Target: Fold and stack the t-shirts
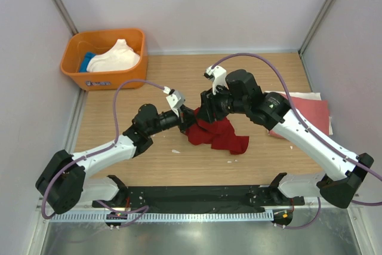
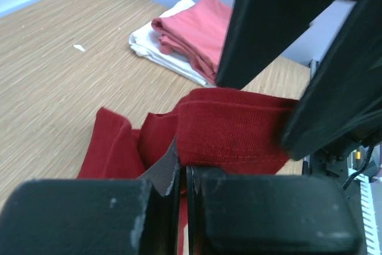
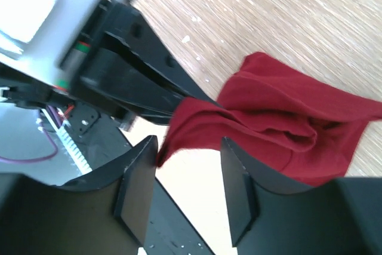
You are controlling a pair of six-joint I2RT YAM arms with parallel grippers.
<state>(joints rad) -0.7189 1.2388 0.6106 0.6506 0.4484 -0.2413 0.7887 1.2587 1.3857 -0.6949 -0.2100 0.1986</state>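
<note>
Next, my right gripper pinches the dark red t-shirt by its lifted hem (image 1: 198,121) (image 3: 185,136) beside my left gripper's hold, to spread the t-shirt flat for folding.
The dark red t-shirt (image 1: 216,134) lies bunched on the wooden table, with one edge lifted. My left gripper (image 1: 187,117) is shut on that lifted hem (image 2: 233,129); in the left wrist view the jaws (image 2: 184,171) meet with cloth pinched between them. My right gripper (image 1: 206,107) hangs just above the same edge. In the right wrist view it (image 3: 188,183) stands open, and the red cloth (image 3: 280,111) passes beyond its fingertips, touching only the left one. At the right, a folded salmon-pink t-shirt (image 1: 307,116) rests on a white one (image 1: 310,95).
An orange tub (image 1: 101,79) at the back left holds a cream-white shirt (image 1: 116,58) and a blue one (image 1: 88,61). The folded stack (image 2: 197,28) lies close behind the right arm. Grey walls enclose the table on three sides.
</note>
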